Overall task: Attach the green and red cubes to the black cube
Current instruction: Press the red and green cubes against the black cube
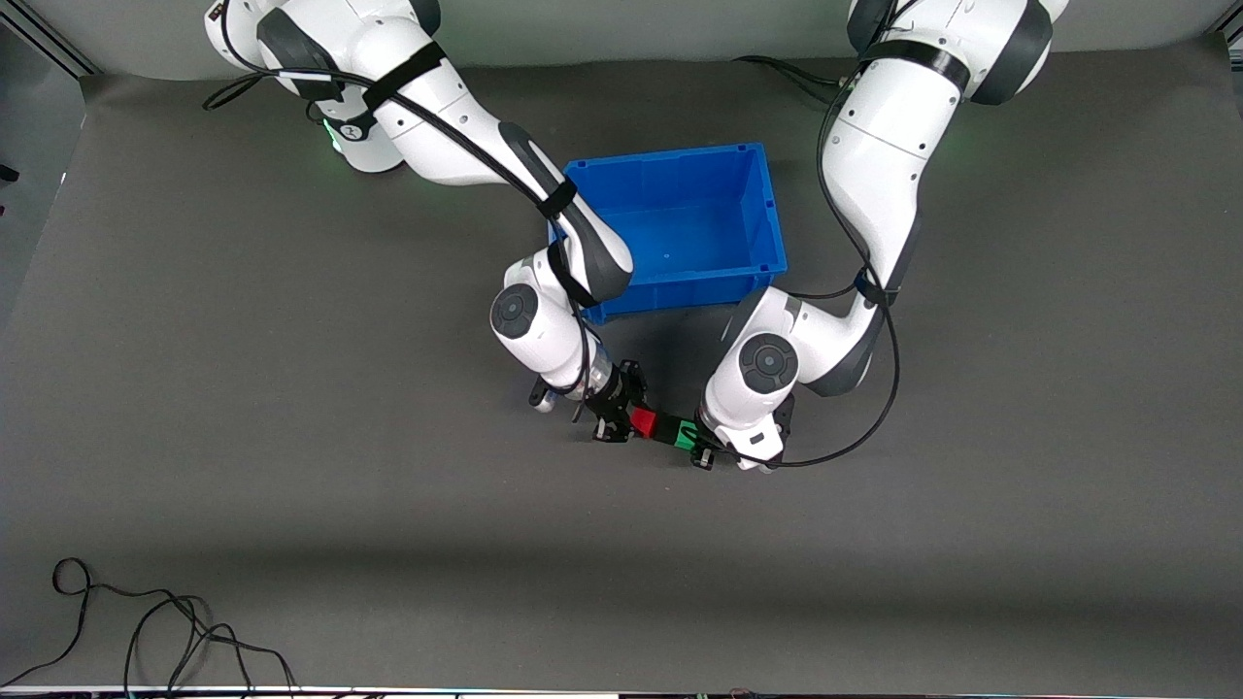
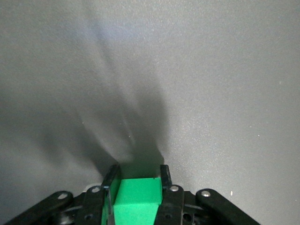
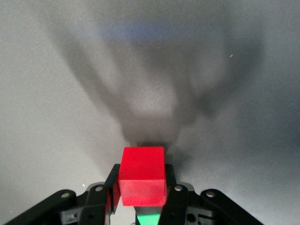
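Note:
In the front view the green cube sits flush against the black cube, so it is time for my left gripper to release the green cube now.
In the front view the red cube, the black cube and the green cube sit in one row, touching, with the black one in the middle. They are held over the bare mat, nearer the front camera than the blue bin. My right gripper is shut on the red cube. My left gripper is shut on the green cube. In the right wrist view a sliver of the green cube shows past the red one. The black cube is hidden in the left wrist view, but a strip of it shows between the red and green cubes in the right wrist view.
The blue bin stands between the two arms, farther from the front camera than the cubes, and nothing shows inside it. A loose black cable lies near the table's front edge at the right arm's end. Dark grey mat surrounds the grippers.

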Controlling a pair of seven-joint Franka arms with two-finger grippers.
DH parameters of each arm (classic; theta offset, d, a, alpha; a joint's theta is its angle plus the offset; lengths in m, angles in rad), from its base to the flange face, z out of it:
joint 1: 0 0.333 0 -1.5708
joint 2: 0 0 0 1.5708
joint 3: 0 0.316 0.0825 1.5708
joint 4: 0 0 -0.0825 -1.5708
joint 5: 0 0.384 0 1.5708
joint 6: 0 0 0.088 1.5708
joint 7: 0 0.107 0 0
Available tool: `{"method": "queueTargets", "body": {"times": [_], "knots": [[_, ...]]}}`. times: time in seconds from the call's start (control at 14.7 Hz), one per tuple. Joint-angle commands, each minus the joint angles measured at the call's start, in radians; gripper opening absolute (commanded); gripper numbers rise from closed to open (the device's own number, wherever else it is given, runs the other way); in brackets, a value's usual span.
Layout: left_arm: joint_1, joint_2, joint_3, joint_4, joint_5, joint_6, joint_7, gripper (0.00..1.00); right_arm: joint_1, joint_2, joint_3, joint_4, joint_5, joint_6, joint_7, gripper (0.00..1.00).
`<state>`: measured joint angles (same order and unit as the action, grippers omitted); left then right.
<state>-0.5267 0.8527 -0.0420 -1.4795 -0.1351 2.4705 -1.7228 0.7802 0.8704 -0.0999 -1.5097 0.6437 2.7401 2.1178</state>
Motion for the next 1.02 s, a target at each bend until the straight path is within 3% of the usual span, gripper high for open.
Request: {"method": "queueTargets", "body": {"times": [0.0,0.2,0.27,0.34,0.41,0.55,0.61,0.75,0.95], "knots": [[-0.018,0.014,0.017,0.03,0.0,-0.004,-0.014,0.05,0.016,0.038,-0.014,0.057,0.004,0.01,0.014,0.28],[-0.018,0.012,0.017,0.03,-0.001,-0.005,-0.014,0.05,0.016,0.044,-0.014,0.059,0.004,0.01,0.013,0.43],[-0.018,0.012,0.017,0.031,-0.001,-0.005,-0.014,0.05,0.016,0.045,-0.014,0.059,0.004,0.01,0.013,0.59],[-0.018,0.012,0.017,0.031,-0.001,-0.004,-0.014,0.08,0.016,0.047,-0.014,0.059,0.004,0.01,0.013,0.69],[-0.016,0.012,0.017,0.031,0.0,-0.004,-0.011,0.24,0.016,0.048,-0.014,0.06,0.004,0.01,0.014,0.79],[-0.016,0.011,0.019,0.031,0.009,-0.005,-0.003,0.79,0.014,0.047,-0.017,0.068,0.005,0.01,0.016,0.95],[-0.016,0.006,0.02,0.033,0.014,-0.015,-0.003,1.0,0.014,0.044,-0.021,0.074,0.004,0.009,0.016,1.0],[-0.006,-0.009,0.028,0.039,0.018,-0.038,0.0,1.0,0.002,0.029,-0.027,0.074,-0.007,0.001,0.002,1.0],[0.017,-0.059,0.072,0.048,0.046,-0.154,0.043,1.0,-0.002,-0.017,-0.081,0.071,-0.123,-0.101,-0.007,1.0]]}}
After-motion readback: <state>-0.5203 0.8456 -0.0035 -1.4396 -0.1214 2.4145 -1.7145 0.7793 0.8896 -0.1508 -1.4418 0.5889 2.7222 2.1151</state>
